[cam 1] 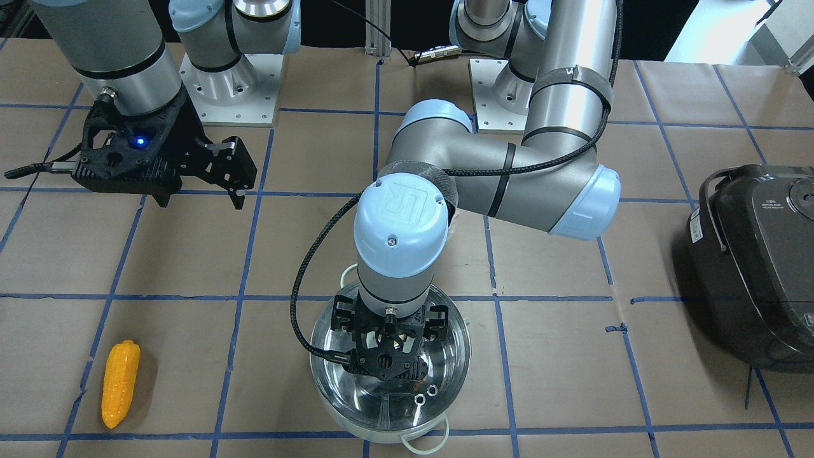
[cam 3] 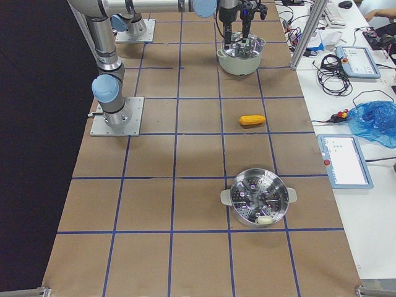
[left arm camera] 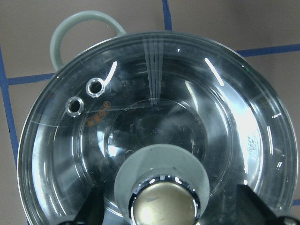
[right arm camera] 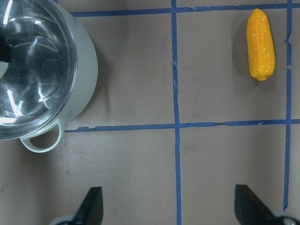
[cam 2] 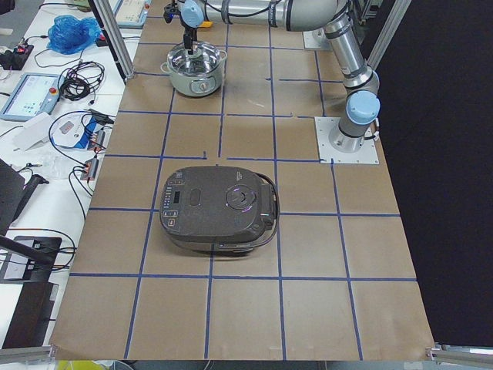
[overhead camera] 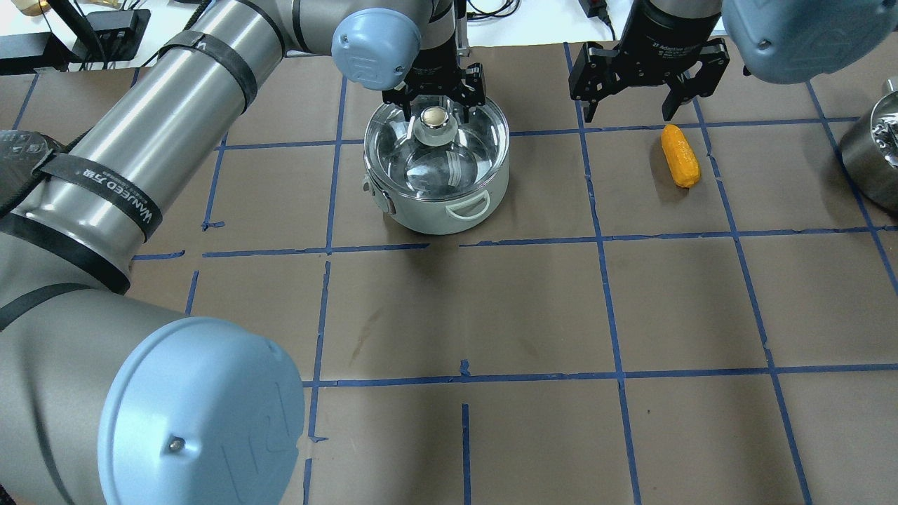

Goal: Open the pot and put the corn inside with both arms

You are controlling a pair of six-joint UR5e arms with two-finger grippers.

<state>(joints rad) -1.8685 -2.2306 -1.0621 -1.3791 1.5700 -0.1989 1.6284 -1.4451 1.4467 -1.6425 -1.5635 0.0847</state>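
Note:
My left gripper will next lift the glass lid by the narrow knob on its top (left arm camera: 164, 201), because the lid is far wider than my open fingers.
The white pot (overhead camera: 436, 212) stands at the table's far side with its clear glass lid (left arm camera: 213, 117) on. My left gripper (overhead camera: 436, 111) is open above the lid. Its fingers (left arm camera: 91, 212) stand on either side of the pale knob (left arm camera: 162, 176) without touching it. The yellow-orange corn (overhead camera: 680, 156) lies flat on the paper, to the pot's left in the front view (cam 1: 121, 383) and to its right in the right wrist view (right arm camera: 260, 44). My right gripper (overhead camera: 628, 111) is open and empty, raised above the table on the near side of the corn.
A dark grey rice cooker (cam 1: 757, 267) sits on my left side of the table. A steel steamer pot (cam 3: 260, 198) stands at my right end, beyond the corn. Blue tape lines grid the brown paper. Both arm bases (cam 1: 232, 83) sit at the near edge.

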